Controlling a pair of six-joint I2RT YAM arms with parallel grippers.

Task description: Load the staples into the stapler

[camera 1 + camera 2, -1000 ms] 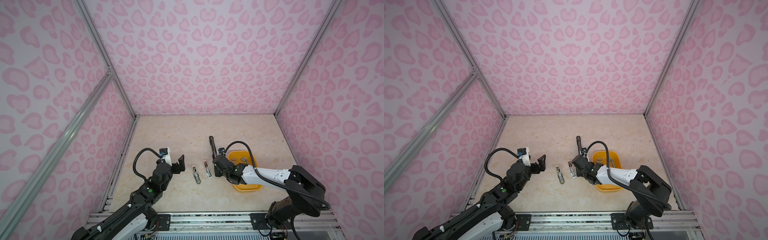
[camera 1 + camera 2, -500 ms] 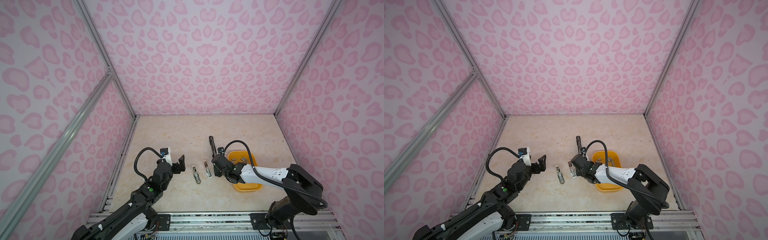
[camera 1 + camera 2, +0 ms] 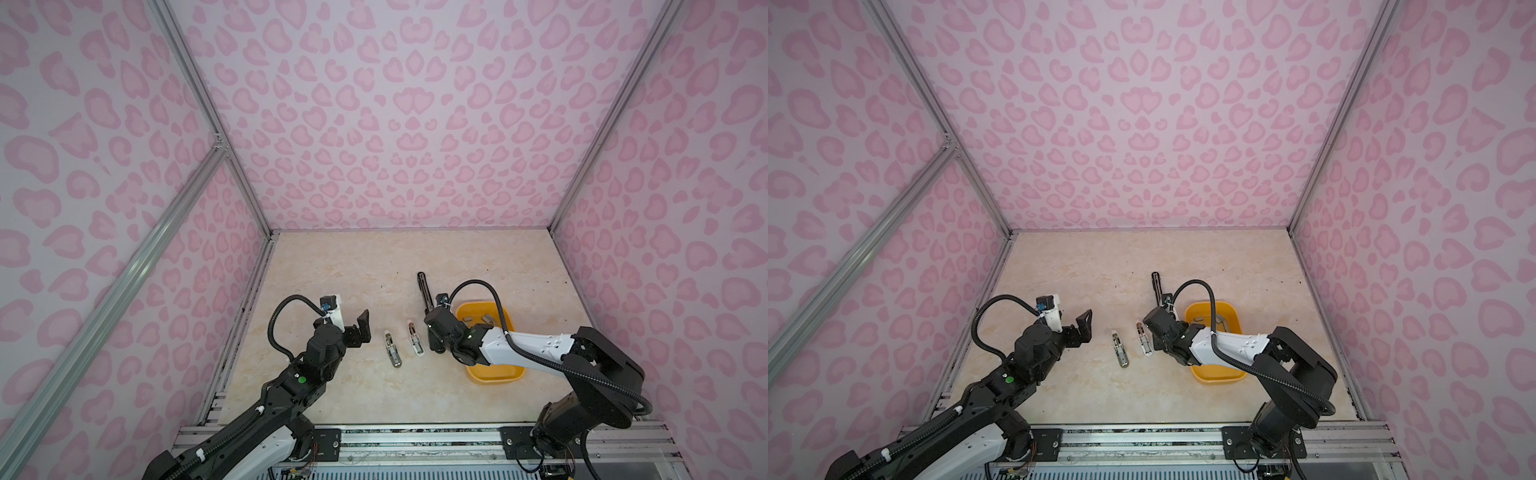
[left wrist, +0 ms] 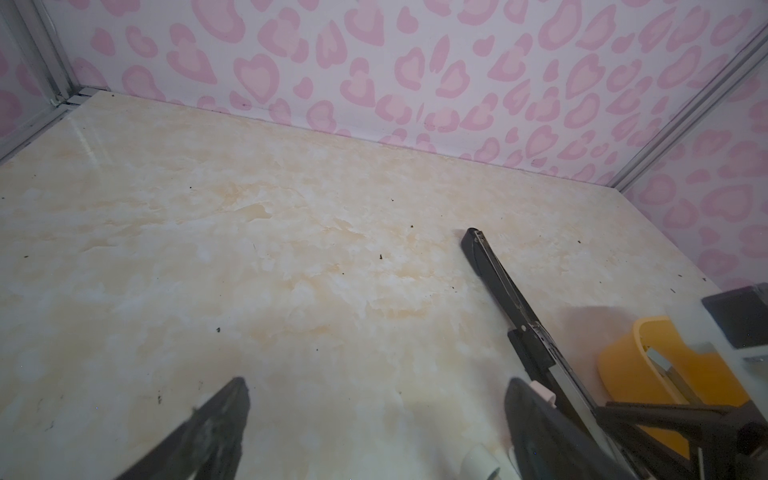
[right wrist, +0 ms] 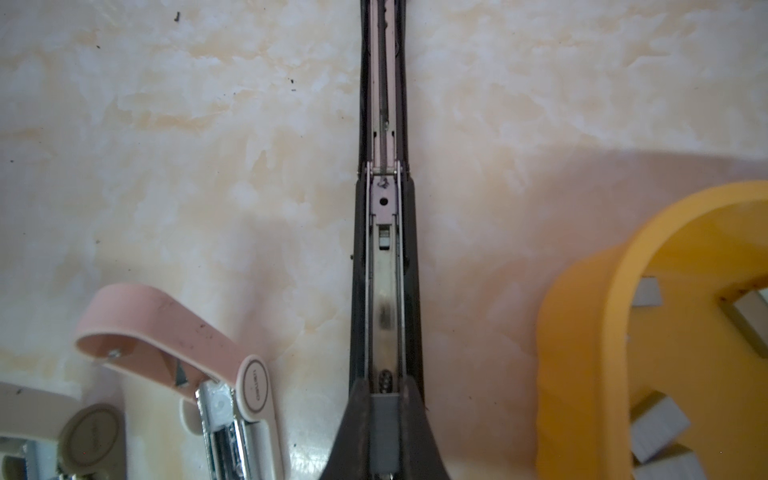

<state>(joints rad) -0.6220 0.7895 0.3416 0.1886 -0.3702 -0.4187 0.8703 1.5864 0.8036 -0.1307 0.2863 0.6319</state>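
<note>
The strip of staples lines up lengthwise between the channel's sides at its near end. My right gripper should open now, and the strip would land inside.
A long black stapler (image 3: 424, 297) (image 3: 1158, 291) (image 4: 494, 286) lies opened flat on the table, its metal channel (image 5: 384, 266) facing up. My right gripper (image 5: 384, 401) (image 3: 434, 347) (image 3: 1158, 344) is shut on a small grey strip of staples (image 5: 384, 432). It holds the strip right at the near end of that channel; I cannot tell whether they touch. More staples (image 3: 486, 319) (image 3: 1202, 321) (image 5: 660, 419) lie in the yellow tray (image 3: 494, 372) (image 3: 1219, 374). My left gripper (image 4: 378, 386) (image 3: 353, 326) hovers open and empty to the left.
Two small opened staplers lie between the arms: a pink and white one (image 3: 414, 338) (image 3: 1144, 338) (image 5: 166, 345) close beside the black stapler, and a beige one (image 3: 392, 351) (image 3: 1121, 351) (image 5: 83, 436) further left. Pink patterned walls enclose the table.
My right gripper has edged slightly left with the strip still in it. The left arm has stayed where it was.
</note>
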